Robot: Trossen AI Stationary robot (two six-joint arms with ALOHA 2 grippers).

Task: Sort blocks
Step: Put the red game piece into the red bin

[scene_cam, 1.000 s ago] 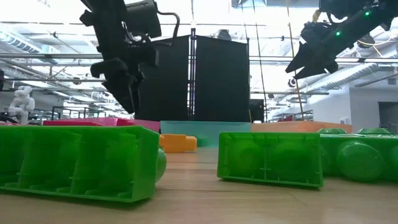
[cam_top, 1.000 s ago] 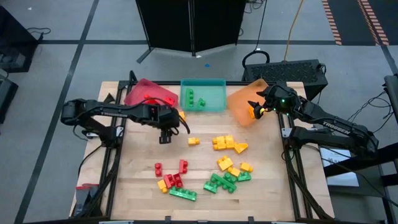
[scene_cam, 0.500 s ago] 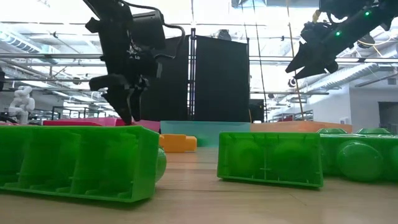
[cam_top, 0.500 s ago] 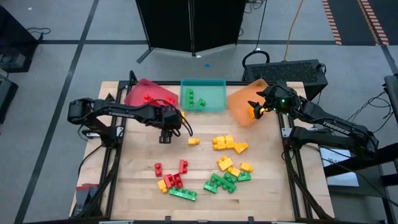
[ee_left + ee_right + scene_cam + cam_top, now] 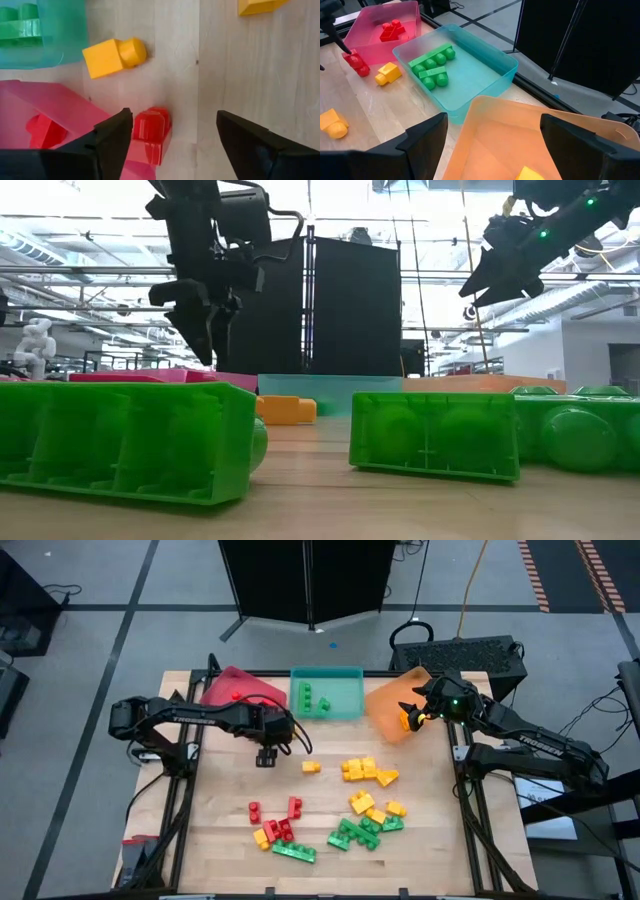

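Observation:
The red block (image 5: 151,131) is still below the open fingers in the left wrist view and closing would miss, so my left gripper should lower about 5 cm first, before closing on it.
My left gripper (image 5: 172,117) is open, low over the table by the red tray's (image 5: 235,692) near side. A red block (image 5: 150,132) stands on the wood just outside that tray, close under one finger (image 5: 112,140). A yellow block (image 5: 112,56) lies a little beyond it. My right gripper (image 5: 494,120) is open and hangs above the orange tray (image 5: 490,135), where a yellow block (image 5: 530,174) lies. The teal tray (image 5: 470,75) holds green blocks (image 5: 432,62). The red tray holds red blocks (image 5: 390,30). My left gripper has one finger right over the red block's top (image 5: 137,131), coming from above and pointing down. I cannot tell whether the finger touches the block. The block stands on the table.
Several loose red, yellow and green blocks (image 5: 340,810) lie in the table's middle and near part. More yellow ones (image 5: 360,770) lie right of centre. Two large-looking green blocks (image 5: 430,435) stand close to the low camera. The three trays line the far edge.
My left gripper has stayed at about the same height beside the red tray and opened a little. Its arm has shifted slightly toward the table's right. My right gripper has kept still over the orange tray.

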